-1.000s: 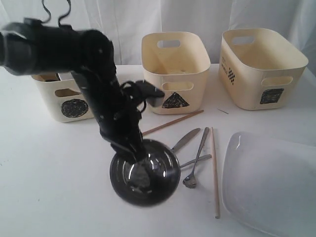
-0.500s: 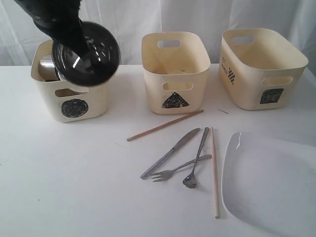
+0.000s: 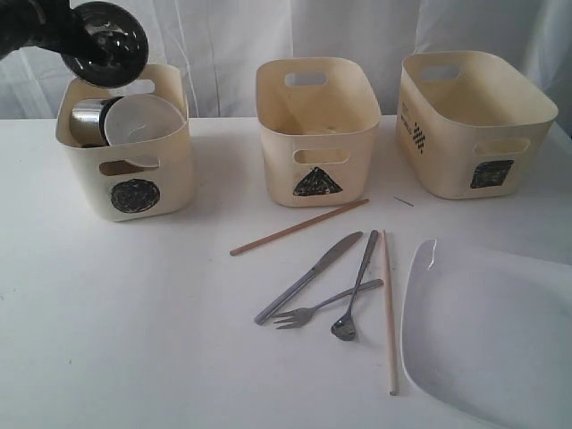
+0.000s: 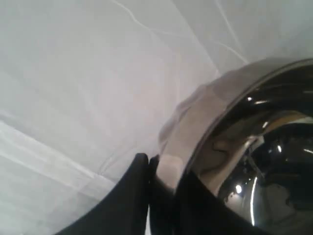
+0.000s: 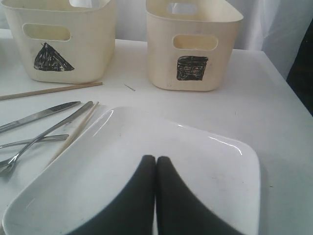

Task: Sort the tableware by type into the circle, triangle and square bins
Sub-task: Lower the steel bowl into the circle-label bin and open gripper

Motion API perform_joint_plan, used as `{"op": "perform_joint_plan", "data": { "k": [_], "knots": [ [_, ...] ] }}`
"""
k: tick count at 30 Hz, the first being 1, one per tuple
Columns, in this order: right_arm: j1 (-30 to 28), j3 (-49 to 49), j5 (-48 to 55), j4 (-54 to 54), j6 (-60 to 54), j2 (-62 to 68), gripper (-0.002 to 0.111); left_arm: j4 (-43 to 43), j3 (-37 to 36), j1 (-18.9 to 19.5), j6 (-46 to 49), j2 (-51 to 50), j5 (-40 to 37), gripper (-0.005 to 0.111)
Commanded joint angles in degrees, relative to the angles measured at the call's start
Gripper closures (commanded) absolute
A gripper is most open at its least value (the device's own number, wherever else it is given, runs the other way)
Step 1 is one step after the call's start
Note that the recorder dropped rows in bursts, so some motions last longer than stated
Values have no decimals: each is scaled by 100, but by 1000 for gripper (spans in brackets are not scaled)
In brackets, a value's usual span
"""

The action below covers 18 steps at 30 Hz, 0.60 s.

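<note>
The steel bowl is still above the circle bin's opening and would fall if I opened now, so it is too early to release. My left gripper lowers the bowl next.
My left gripper is shut on the rim of the steel bowl, holding it tilted in the air just above the back of the circle bin. That bin holds a steel mug and the small white bowl. The triangle bin and the wider square bin stand to its right. The knife, fork, spoon and two chopsticks lie on the table. My right gripper is shut and empty over the white square plate.
A white curtain hangs behind the bins. The plate lies at the front right of the table, running out of the picture. A small thin sliver lies near the square bin. White tabletop spreads at front left.
The left arm has lifted the steel bowl off the table's middle and carried it up and left to above the circle bin. The cutlery it hid now shows.
</note>
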<state>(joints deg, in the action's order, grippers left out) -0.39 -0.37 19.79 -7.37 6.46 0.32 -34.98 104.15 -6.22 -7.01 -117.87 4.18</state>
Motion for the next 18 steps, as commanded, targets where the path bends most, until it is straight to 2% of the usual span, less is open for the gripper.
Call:
{"op": "perform_joint_plan", "data": {
  "k": [1,12,17,18],
  "knots": [
    [-18,37,-14,8,-27,-32,108,-107,377,37,130,-484,836,107],
    [-18,37,-14,8,-27,-32,108,-107,666,37,229,-1086,1000,106],
    [-18,37,-14,8,-27,-32,108,-107,666,37,70,-1072,1263,81],
    [-18,37,-14,8,-27,-32,108,-107,666,37,-93,-1050,1121,70]
  ]
}}
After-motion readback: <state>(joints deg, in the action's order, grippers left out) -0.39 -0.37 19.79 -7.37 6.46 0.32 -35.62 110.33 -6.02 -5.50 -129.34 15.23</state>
